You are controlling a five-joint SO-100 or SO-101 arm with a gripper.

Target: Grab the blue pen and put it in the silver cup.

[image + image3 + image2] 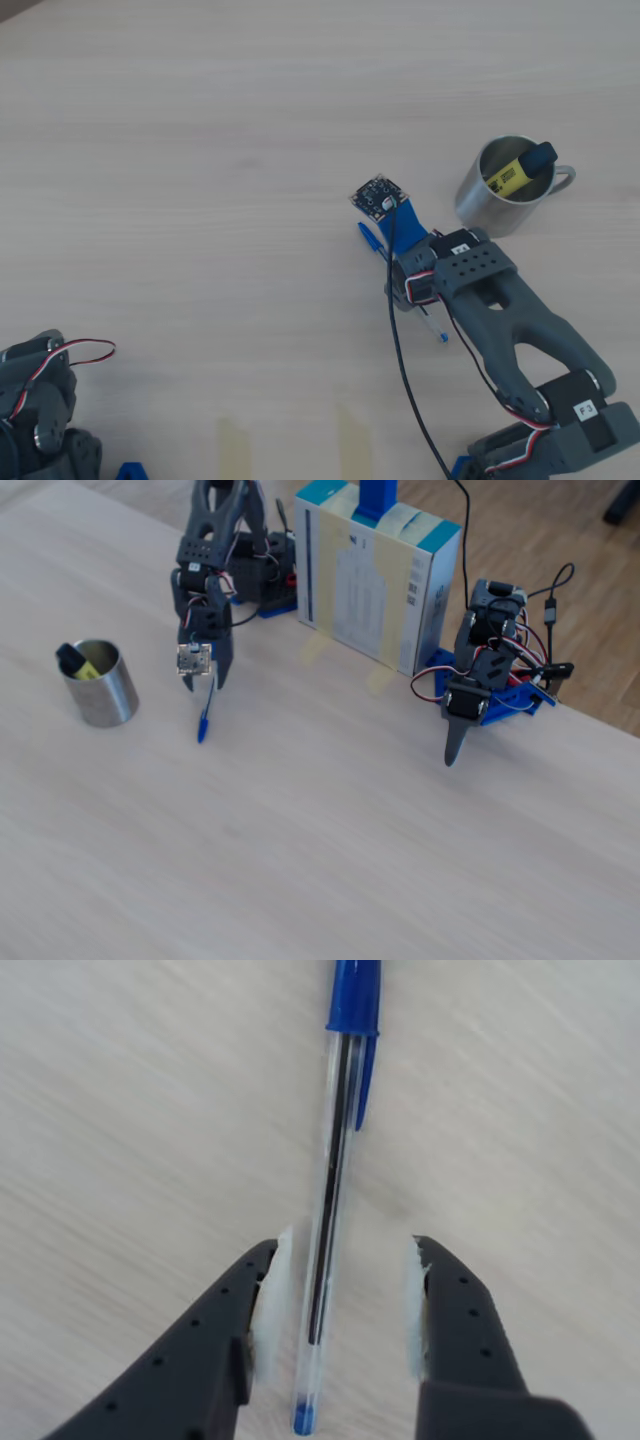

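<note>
I will grab the blue pen by its clear body (pixel 424 315) next, so that I can stand the pen in the silver cup (pixel 497 203).
The blue pen (pixel 330 1230) lies flat on the wooden table, and in the wrist view its clear barrel runs between my two fingers with the blue cap pointing away. My gripper (pixel 348 1245) is open and straddles the barrel, the left pad close to it and the right pad apart. In the overhead view the gripper (pixel 408 283) covers the pen's middle, so only the cap (pixel 370 238) and the end plug show. The silver cup (pixel 497 203) stands upright to the upper right, handle on its right. In the fixed view the cup (pixel 102 695) is left of the gripper (pixel 207 685).
A yellow marker with a black cap (pixel 518 170) stands in the cup. A second arm (pixel 480 685) rests at the right of the fixed view and shows at the overhead view's lower left (pixel 40 400). A white and blue box (pixel 375 580) stands behind.
</note>
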